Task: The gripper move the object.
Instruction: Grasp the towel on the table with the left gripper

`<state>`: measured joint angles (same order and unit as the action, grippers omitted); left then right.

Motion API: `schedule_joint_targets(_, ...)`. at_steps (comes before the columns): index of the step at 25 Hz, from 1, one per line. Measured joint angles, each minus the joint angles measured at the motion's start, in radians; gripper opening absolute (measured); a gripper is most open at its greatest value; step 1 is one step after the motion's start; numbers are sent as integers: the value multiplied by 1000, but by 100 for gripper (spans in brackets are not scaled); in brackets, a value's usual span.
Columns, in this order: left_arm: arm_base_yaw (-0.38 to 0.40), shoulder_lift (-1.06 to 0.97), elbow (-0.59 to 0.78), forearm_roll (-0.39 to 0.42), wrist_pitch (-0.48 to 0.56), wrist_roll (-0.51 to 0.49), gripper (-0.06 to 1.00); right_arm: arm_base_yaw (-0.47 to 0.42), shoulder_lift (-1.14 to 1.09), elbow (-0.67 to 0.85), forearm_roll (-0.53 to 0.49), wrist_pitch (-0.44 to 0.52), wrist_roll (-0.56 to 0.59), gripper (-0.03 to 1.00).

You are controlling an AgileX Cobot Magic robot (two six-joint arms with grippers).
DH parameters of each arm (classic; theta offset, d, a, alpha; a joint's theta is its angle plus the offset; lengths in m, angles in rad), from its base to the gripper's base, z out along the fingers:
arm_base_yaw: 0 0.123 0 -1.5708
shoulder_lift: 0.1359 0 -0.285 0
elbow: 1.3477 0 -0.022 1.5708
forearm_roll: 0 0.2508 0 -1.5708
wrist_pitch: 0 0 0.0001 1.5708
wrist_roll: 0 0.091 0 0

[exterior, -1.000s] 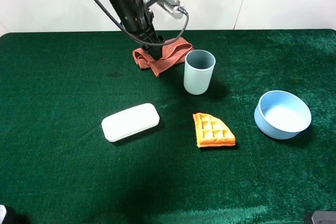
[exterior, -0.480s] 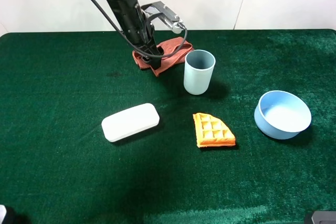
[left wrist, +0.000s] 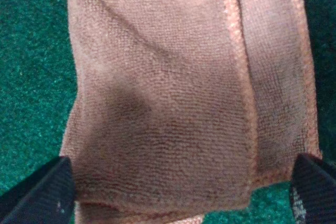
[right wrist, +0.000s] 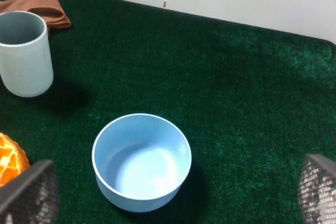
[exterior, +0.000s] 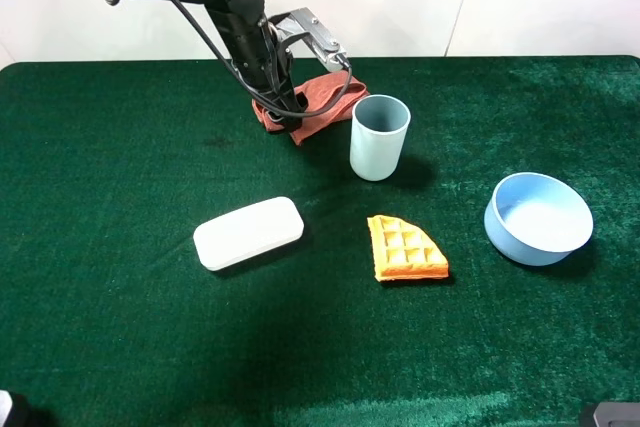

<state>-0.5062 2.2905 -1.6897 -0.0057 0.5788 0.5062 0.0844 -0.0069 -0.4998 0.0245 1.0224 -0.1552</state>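
Observation:
The rust-brown cloth (exterior: 325, 97) needs to move over the green table. My left gripper should next grab it by its folded end (exterior: 277, 119) to move it there.
A rust-brown folded cloth (exterior: 325, 97) lies at the back of the green table, just left of a pale blue cup (exterior: 379, 137). My left gripper (exterior: 286, 113) is down at the cloth's left part. In the left wrist view the cloth (left wrist: 173, 87) fills the frame, and the gripper (left wrist: 178, 192) is open with its fingertips (left wrist: 39, 192) wide apart on either side of the cloth. My right gripper (right wrist: 173, 198) is open and empty in front of a light blue bowl (right wrist: 142, 161).
A white oblong case (exterior: 248, 232) and an orange waffle piece (exterior: 405, 250) lie mid-table. The light blue bowl (exterior: 538, 218) sits at the right. The cup (right wrist: 25, 53) stands close to the cloth (right wrist: 39, 10). The table's back edge meets a white wall.
My left arm has lowered and shifted slightly left, bringing the open gripper down around the cloth. The cloth and the other objects have not moved.

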Motion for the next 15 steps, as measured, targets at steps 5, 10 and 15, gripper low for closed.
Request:
schedule_joint_targets(5, 0, 29, -1, 6, -24, 0, 81, 0, 0, 0, 0, 0, 0, 69)
schedule_joint_targets(10, 0, 44, -1, 6, -37, 0, 81, 0, 0, 0, 0, 0, 0, 69)
schedule_joint_targets(15, 0, 44, -1, 6, -40, 0, 81, 0, 0, 0, 0, 0, 0, 69)
